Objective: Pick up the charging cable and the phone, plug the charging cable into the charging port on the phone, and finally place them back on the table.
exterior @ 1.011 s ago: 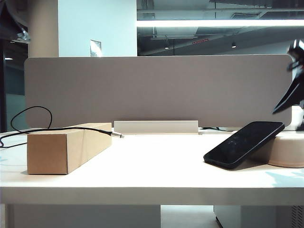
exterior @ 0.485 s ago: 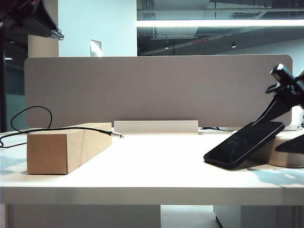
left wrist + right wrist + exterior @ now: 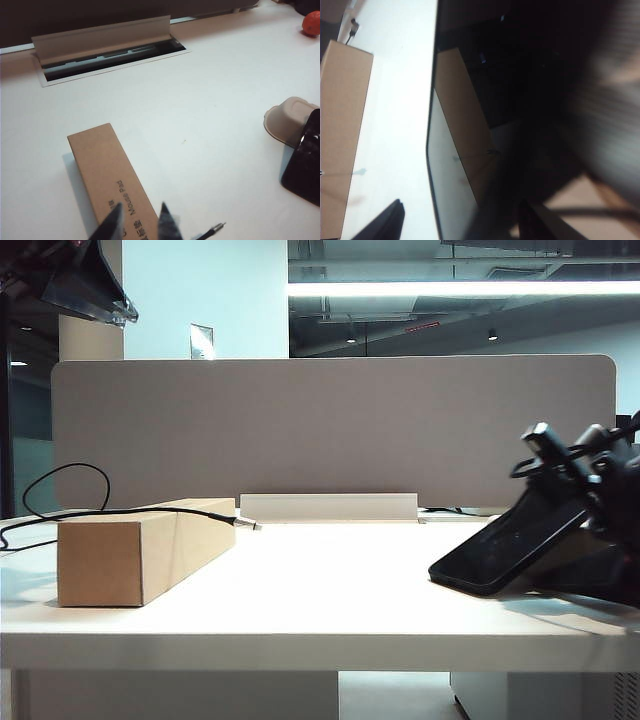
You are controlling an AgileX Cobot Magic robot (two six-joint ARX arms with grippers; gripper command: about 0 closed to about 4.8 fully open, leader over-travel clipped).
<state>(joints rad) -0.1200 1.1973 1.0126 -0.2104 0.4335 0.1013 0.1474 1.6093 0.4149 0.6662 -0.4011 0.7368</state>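
Observation:
I should next use my right gripper to take hold of the black phone by its raised end (image 3: 557,513), so the charging cable can plug into the phone's port.
The black phone (image 3: 500,548) leans with its far end raised on a pale bowl (image 3: 285,116), screen facing up. My right gripper (image 3: 570,502) is down at that raised end. In the right wrist view it (image 3: 462,225) is open, one finger on each side of the phone (image 3: 451,197), with white table showing beside one fingertip. The charging cable (image 3: 70,510) runs over the cardboard box (image 3: 140,552), and its silvery plug (image 3: 250,526) pokes out past the box. My left gripper (image 3: 110,302) hangs high at the upper left; over the box (image 3: 107,172) it (image 3: 140,225) is open and empty, the plug (image 3: 216,229) close by.
A cable slot with a raised flap (image 3: 110,47) sits at the back of the white table (image 3: 330,585), below the grey divider panel (image 3: 330,430). An orange ball (image 3: 311,23) lies far back on the right.
My right gripper has come down from the upper right to the phone's raised end. My left arm has come further into view at the upper left. Phone, box and cable have not moved.

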